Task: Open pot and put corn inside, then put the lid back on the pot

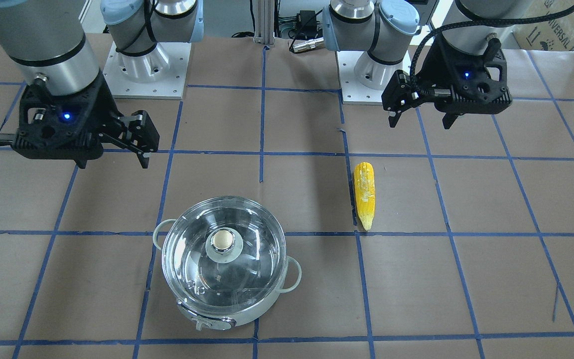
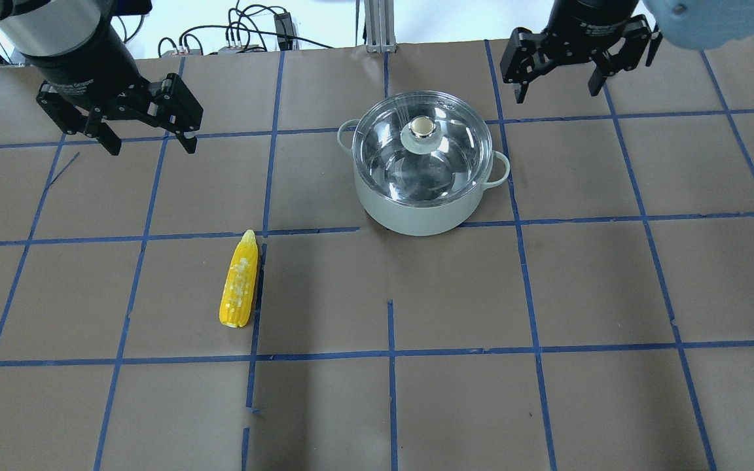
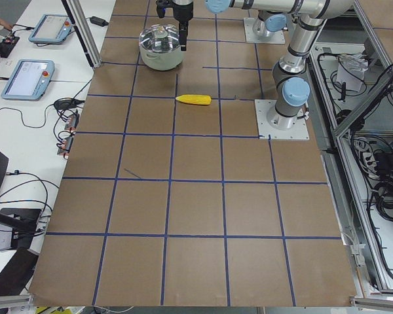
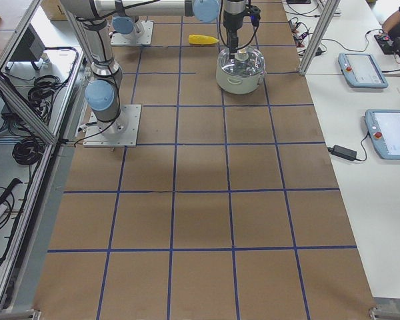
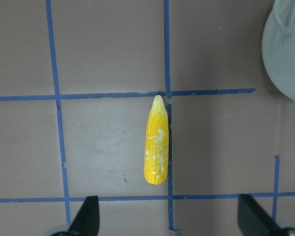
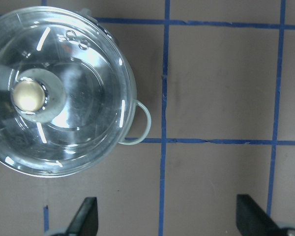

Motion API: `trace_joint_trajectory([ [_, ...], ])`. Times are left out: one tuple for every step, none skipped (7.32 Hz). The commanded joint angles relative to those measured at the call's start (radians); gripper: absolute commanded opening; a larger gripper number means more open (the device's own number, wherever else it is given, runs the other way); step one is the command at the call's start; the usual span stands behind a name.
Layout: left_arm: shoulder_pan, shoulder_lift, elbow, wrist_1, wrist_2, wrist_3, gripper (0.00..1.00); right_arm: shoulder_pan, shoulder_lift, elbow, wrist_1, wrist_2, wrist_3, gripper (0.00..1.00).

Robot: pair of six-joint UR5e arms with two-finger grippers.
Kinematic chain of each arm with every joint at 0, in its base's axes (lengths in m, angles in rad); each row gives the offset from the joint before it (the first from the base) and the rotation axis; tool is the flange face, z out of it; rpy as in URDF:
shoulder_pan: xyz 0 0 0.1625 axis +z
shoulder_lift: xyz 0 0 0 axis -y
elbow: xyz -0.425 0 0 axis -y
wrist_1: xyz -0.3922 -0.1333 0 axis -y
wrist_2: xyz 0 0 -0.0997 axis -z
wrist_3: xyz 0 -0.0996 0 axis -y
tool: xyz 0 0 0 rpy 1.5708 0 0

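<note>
Next, my right gripper grabs the lid by the beige-topped knob [image 1: 222, 240] [image 6: 29, 96], since the glass lid spreads wider than the fingers open.
The pot [image 2: 416, 219] stands at the far middle of the table with the glass lid [image 2: 455, 150] on it, beige-topped knob [image 2: 422, 127] up. The corn [image 2: 239, 281] lies flat on the paper, left of the pot, tip pointing away from me. My left gripper [image 2: 153, 147] is open and empty, raised above the table beyond the corn. My right gripper [image 2: 557, 91] is open and empty, raised to the right of the pot. The left wrist view shows the corn [image 5: 156, 142] between and ahead of the open fingers. The right wrist view shows the lid [image 6: 88, 64] to the left of the open fingers.
The table is covered in brown paper with a grid of blue tape [image 2: 390, 353]. The arm bases [image 1: 145, 65] are bolted at the robot's side. Tablets [image 4: 363, 70] and cables lie on a side table beyond the pot's side.
</note>
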Motion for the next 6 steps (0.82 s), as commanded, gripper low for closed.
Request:
trace_joint_trajectory([
  [0.0, -0.003, 0.0, 0.011, 0.0, 0.003, 1.0, 0.073, 0.084, -0.103, 0.0, 0.008, 0.064, 1.0],
  [0.0, -0.006, 0.0, 0.045, 0.002, 0.003, 1.0, 0.079, 0.105, -0.115, -0.003, 0.016, 0.059, 1.0],
  [0.0, -0.005, -0.002, 0.047, 0.003, 0.003, 1.0, 0.085, 0.121, -0.124, -0.015, 0.068, 0.064, 1.0],
  [0.0, -0.005, -0.002, 0.047, 0.002, 0.003, 1.0, 0.086, 0.165, -0.121, -0.038, 0.071, 0.102, 1.0],
  [0.0, -0.006, -0.002, 0.047, 0.002, 0.003, 1.0, 0.089, 0.22, -0.126, -0.081, 0.068, 0.139, 1.0],
  [0.0, -0.005, -0.002, 0.047, 0.003, 0.003, 1.0, 0.098, 0.251, -0.126, -0.101, 0.053, 0.141, 1.0],
])
